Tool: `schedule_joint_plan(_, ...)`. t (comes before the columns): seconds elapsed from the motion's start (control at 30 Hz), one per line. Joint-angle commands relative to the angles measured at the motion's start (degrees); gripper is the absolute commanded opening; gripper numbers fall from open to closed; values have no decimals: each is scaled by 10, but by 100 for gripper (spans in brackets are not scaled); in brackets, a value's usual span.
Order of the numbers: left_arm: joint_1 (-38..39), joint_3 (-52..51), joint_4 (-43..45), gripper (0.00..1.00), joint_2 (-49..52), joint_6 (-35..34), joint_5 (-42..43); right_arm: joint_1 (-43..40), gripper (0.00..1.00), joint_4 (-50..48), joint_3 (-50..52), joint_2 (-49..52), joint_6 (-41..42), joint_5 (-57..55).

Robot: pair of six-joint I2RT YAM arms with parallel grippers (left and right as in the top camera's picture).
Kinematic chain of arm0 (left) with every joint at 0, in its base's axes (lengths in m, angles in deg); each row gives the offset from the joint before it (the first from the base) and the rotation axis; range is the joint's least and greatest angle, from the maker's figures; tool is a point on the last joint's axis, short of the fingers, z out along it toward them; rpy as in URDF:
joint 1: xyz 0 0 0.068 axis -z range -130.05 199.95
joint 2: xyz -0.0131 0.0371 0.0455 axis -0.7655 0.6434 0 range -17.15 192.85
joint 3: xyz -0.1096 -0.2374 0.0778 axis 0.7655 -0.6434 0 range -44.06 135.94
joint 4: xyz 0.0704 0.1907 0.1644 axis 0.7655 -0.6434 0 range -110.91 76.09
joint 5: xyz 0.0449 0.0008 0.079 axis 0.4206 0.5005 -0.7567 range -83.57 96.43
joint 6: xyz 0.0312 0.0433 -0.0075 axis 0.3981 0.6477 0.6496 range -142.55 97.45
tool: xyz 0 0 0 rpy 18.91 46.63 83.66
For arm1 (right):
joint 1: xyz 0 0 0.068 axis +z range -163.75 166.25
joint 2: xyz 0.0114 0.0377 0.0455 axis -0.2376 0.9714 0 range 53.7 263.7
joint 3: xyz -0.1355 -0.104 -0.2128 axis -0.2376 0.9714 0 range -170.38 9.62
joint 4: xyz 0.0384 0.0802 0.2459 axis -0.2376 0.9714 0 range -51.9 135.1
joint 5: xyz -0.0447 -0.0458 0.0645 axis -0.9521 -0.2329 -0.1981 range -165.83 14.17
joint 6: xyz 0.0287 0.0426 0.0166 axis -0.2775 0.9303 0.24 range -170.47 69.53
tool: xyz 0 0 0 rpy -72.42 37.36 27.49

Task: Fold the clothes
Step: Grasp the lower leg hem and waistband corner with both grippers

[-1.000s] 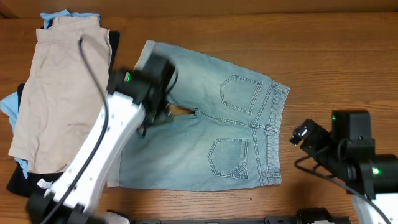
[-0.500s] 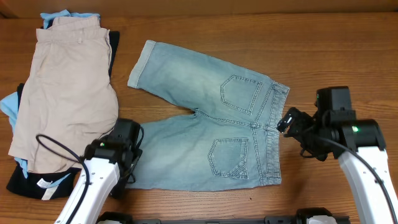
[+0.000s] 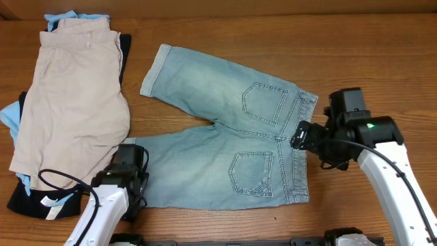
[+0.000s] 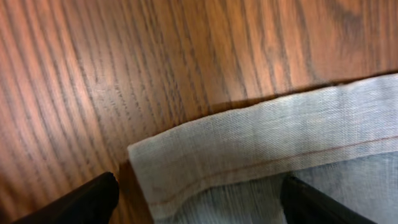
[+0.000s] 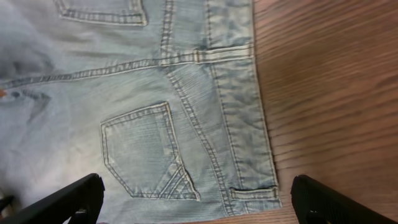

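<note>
The robot needs to fold one leg over the other, so its right gripper should next grab the denim shorts [image 3: 218, 130] at the near outer corner of the waistband.
The light-blue denim shorts [image 3: 218, 130] lie flat on the wooden table, back pockets up, waistband to the right and rolled cuffs to the left. My left gripper [image 3: 131, 157] is open and empty at the near leg's cuff; in the left wrist view the cuff [image 4: 249, 143] lies between its open fingers [image 4: 199, 208]. My right gripper [image 3: 300, 134] is open and empty at the middle of the waistband. In the right wrist view its fingers [image 5: 199, 205] straddle a back pocket [image 5: 146, 152] and the waistband [image 5: 239, 112].
A pile of clothes sits at the left: beige khaki shorts [image 3: 68, 96] on top, a black garment [image 3: 24, 199] and a blue cloth [image 3: 9, 114] beneath. Bare wood lies right of the waistband [image 3: 382, 61].
My left arm has pulled back from the crotch of the shorts to the near leg's cuff. My right gripper has moved left up to the waistband. The shorts have not moved.
</note>
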Motion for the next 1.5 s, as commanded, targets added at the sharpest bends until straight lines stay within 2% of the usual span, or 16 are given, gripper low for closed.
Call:
schedule_joint_plan(0.0,-5,-28,22,83,-9,9,6,17,100,-7,-1,1,-10,-8)
schedule_joint_plan(0.07,-5,-37,30,82,-8,9,5,21,99,-8,-1,1,-10,-10)
schedule_joint_plan(0.17,-5,-41,40,65,-6,9,5,21,95,-7,-1,1,-10,-10)
schedule_joint_plan(0.23,-5,-41,40,46,-6,10,5,21,93,-5,-1,1,-9,-10)
schedule_joint_plan(0.33,-5,-41,40,29,-6,16,7,21,84,-1,3,1,-6,-10)
schedule_joint_plan(0.4,-5,-41,40,17,-6,16,10,21,81,7,11,1,20,-15)
schedule_joint_plan(0.5,-5,-41,40,4,-6,16,18,21,79,19,32,1,80,-21)
schedule_joint_plan(0.73,-5,-41,37,4,-6,28,50,21,75,11,134,1,191,-18)
schedule_joint_plan(0.87,-5,-41,38,4,-6,28,50,22,65,-16,192,1,246,-11)
schedule_joint_plan(1.03,-5,-41,42,4,-6,28,49,22,57,-74,239,1,285,12)
schedule_joint_plan(1.17,-5,-41,42,5,-6,28,48,22,56,-106,261,1,293,12)
schedule_joint_plan(1.3,-5,-41,42,4,-6,35,51,22,45,-115,278,1,294,12)
schedule_joint_plan(1.33,-5,-41,42,4,-6,35,53,22,38,-116,283,1,294,12)
schedule_joint_plan(1.47,-4,-41,42,4,-6,40,53,22,29,-125,298,1,294,21)
